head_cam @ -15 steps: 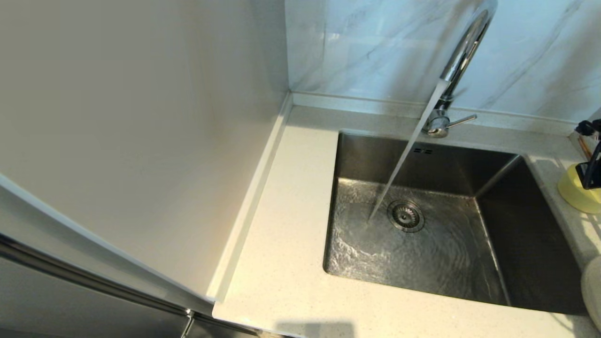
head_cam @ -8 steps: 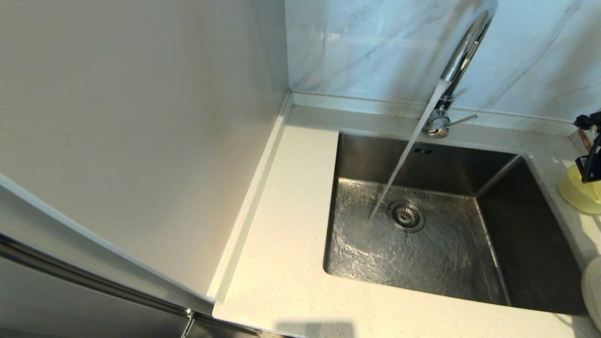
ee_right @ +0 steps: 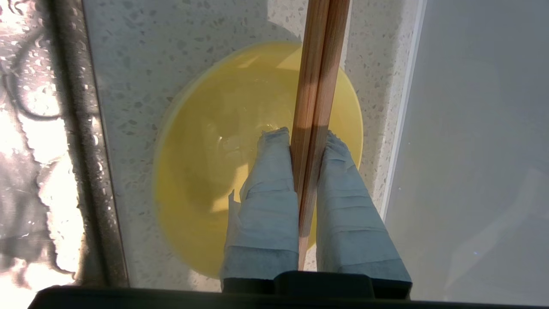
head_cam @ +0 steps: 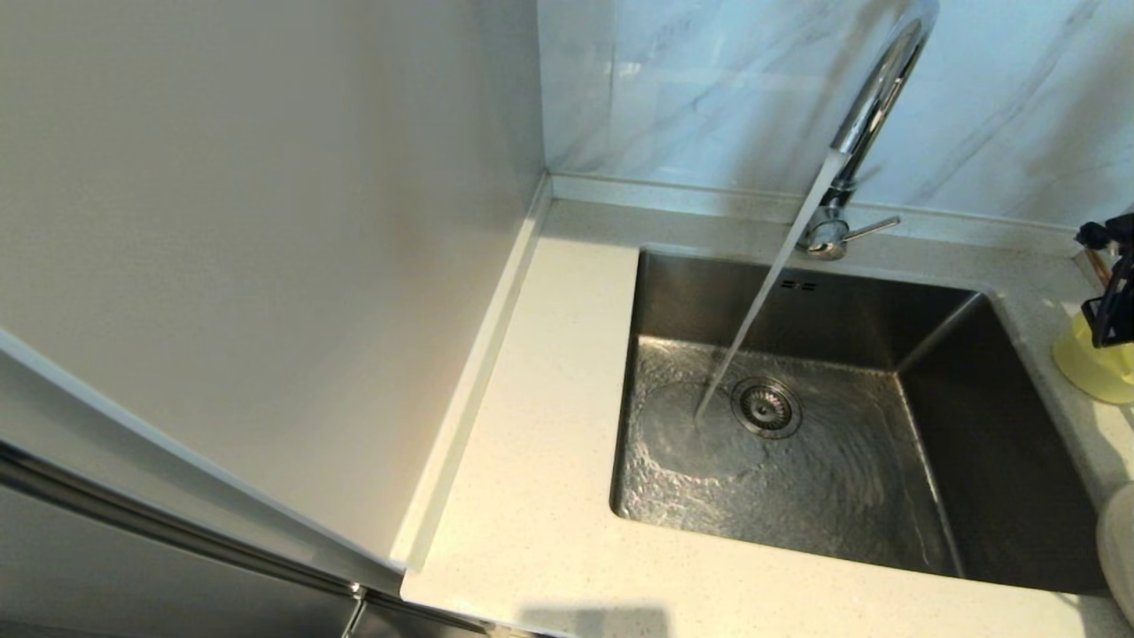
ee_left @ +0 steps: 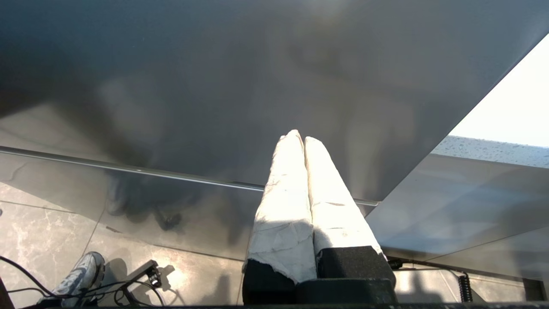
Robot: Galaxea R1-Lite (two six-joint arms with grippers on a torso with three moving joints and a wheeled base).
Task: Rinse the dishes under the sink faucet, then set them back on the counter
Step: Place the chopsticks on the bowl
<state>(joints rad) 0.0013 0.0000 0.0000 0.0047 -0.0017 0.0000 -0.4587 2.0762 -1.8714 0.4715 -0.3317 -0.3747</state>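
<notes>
The brown chopsticks lie across the yellow bowl's rim [ee_right: 354,95] and would stay there, so it is time now for my right gripper to open.
My right gripper [ee_right: 305,139] is shut on the pair of brown chopsticks [ee_right: 319,64], held over the pale-yellow bowl [ee_right: 206,163]. The bowl stands on the speckled counter [ee_right: 137,64] to the right of the basin. In the head view the right gripper [head_cam: 1109,319] and the bowl [head_cam: 1085,368] show only at the right edge, with a chopstick end [head_cam: 1099,266] above them. The off-white plate [head_cam: 1118,540] peeks in at the lower right edge. Water runs from the chrome faucet [head_cam: 873,97] into the basin. My left gripper [ee_left: 299,137] is shut on nothing, parked low before a grey cabinet front.
The steel basin [head_cam: 974,425] has a round drain [head_cam: 765,407] and rippling water on its floor. A white wall panel [head_cam: 266,266] borders the counter [head_cam: 549,461] on the left. A marble backsplash [head_cam: 709,89] rises behind the faucet.
My right gripper with the chopsticks has risen slightly above the bowl and edged left. The water keeps running. The left arm has not moved.
</notes>
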